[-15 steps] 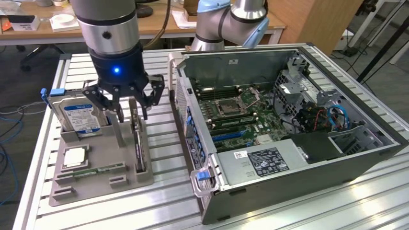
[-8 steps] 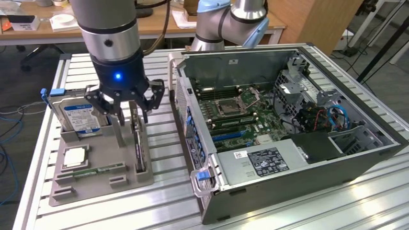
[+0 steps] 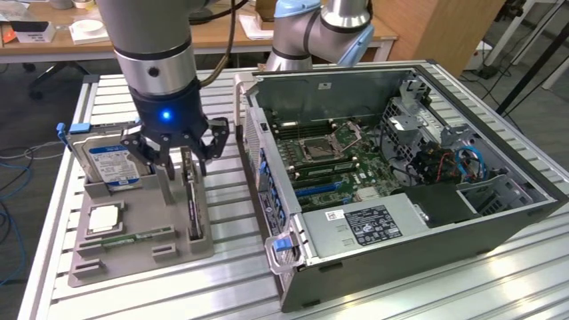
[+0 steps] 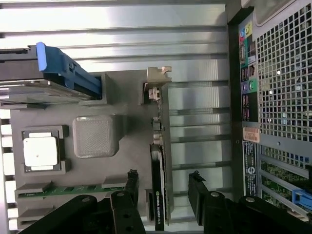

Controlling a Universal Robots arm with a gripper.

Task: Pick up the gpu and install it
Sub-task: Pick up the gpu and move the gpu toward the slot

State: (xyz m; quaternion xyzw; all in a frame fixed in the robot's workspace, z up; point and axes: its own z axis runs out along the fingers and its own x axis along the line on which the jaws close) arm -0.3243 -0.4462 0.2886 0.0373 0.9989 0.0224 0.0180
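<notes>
I need to lower my gripper before I close it on the GPU. My gripper's fingers are still above the upper edge of the GPU.
The gpu point(image 3: 192, 203) is a thin black card standing on edge in a slot of the grey holder point(image 3: 133, 257), its metal bracket point(image 4: 158, 78) at the far end. My gripper point(image 3: 182, 159) hangs straight down over the part of the card farther from the hard drive. It is open. In the wrist view the gpu point(image 4: 159, 195) runs between my two black fingers point(image 4: 131, 183), with a gap on each side, so nothing is gripped. The open computer case point(image 3: 498, 220) lies at the exterior view's right, with the motherboard and its blue card slots point(image 3: 316, 189) exposed.
The holder also carries a blue-labelled hard drive point(image 3: 111, 165), a square processor point(image 3: 105, 219) and a green memory stick point(image 3: 138, 237). A second arm's base point(image 3: 311, 33) stands behind the case. The slatted metal table point(image 3: 444, 293) runs beneath everything, and the case wall point(image 4: 278, 97) is close beside the holder.
</notes>
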